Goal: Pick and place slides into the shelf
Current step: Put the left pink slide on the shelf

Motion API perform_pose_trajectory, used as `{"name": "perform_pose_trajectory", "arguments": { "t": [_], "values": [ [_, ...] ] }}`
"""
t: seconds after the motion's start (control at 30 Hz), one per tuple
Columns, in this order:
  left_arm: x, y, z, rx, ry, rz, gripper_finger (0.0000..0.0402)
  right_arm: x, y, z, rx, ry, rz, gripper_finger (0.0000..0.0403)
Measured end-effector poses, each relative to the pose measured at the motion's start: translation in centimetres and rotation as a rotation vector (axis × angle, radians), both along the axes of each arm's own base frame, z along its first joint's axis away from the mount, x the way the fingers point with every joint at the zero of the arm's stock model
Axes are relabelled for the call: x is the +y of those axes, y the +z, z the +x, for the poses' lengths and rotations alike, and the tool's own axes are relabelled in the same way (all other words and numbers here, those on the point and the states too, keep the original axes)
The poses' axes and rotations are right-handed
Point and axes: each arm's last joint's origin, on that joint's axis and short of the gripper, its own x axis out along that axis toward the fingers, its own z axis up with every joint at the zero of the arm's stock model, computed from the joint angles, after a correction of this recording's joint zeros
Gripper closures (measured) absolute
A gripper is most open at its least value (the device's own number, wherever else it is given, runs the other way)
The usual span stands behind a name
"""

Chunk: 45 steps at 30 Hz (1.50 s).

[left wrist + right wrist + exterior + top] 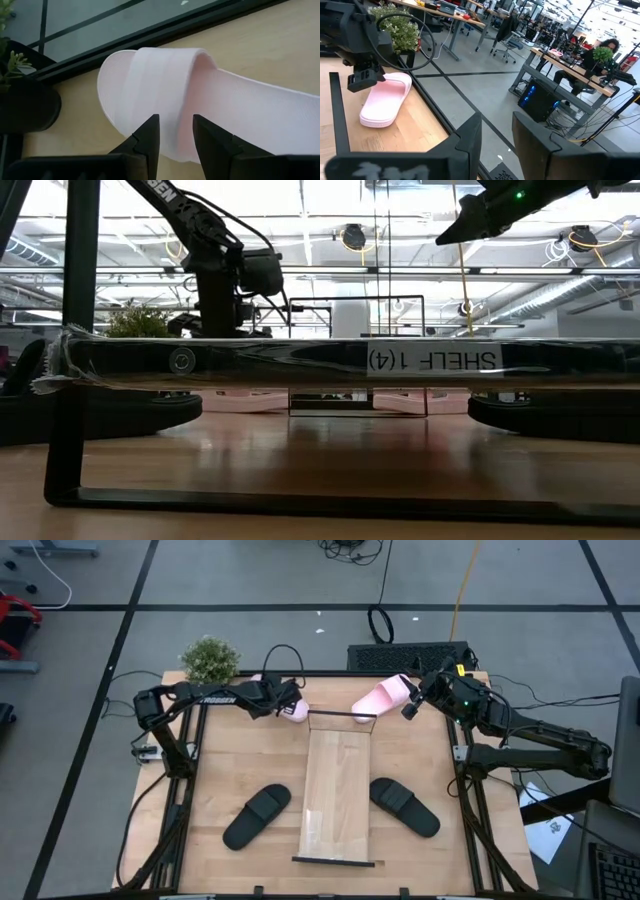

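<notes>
I will place the pink slide into the shelf, so next I will use my left gripper to grab the slide on the table by the side edge of its strap (pixel 176 137).
One pale pink slide (pixel 165 85) lies sole-down by the table's far edge, left of the shelf (pixel 337 790). My left gripper (pixel 176 135) is open just over the side of its strap. The second pink slide (pixel 383 695) lies at the shelf's far right corner, its near end at the shelf's black end bar (pixel 340 716). My right gripper (pixel 408 706) hovers open beside it, high up in the low view (pixel 466 226), and touches nothing. Two black slides (pixel 257 815) (pixel 405 806) rest flat on the table, one on each side of the shelf. My left gripper has one finger (pixel 145 140) on either side of the pink slide's strap edge (pixel 175 100), coming from above and slanting from the table's left. I cannot tell whether the fingers touch it. The slide lies flat on the table (pixel 385 100).
A potted plant (pixel 210 658) stands at the table's far left corner, close to the left arm. Cables and a dark box (pixel 410 656) lie beyond the far edge. The shelf's board (pixel 430 360) is bare. Free tabletop shows near the front edge, beside the black slides.
</notes>
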Motion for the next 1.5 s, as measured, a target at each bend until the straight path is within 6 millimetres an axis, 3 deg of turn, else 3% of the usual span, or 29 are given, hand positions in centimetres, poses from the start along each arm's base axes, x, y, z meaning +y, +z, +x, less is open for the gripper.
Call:
{"name": "perform_pose_trajectory", "arguments": {
  "t": [0.2, 0.57, 1.1, 1.2, 1.33, 1.5],
  "values": [
    [0.0, 0.0, 0.2, -0.026, -0.011, -0.008, 0.0286, 0.0, 0.0, 0.0, 0.0, 0.0, 0.0, 0.0303],
    [0.4, -2.0, 0.8, 0.036, -0.009, 0.003, 0.0286, 0.0, 0.0, 0.0, 0.018, 0.004, -0.017, 0.0303],
    [0.6, -2.7, 0.4, 0.121, 0.018, 0.044, 0.0289, 0.0, 0.0, 0.0, 0.021, 0.004, -0.021, 0.0303],
    [0.6, -2.6, 0.4, 0.134, 0.009, 0.041, 0.0317, 0.0, 0.0, 0.0, 0.021, 0.003, -0.021, 0.0303],
    [1.0, -2.7, 0.2, 0.153, -0.031, 0.012, 0.0387, 0.0, 0.0, 0.0, 0.02, 0.003, -0.02, 0.0303],
    [1.0, -2.3, 0.1, 0.119, -0.036, -0.017, 0.0396, 0.0, 0.0, 0.0, 0.019, 0.003, -0.019, 0.0303]
  ]
}}
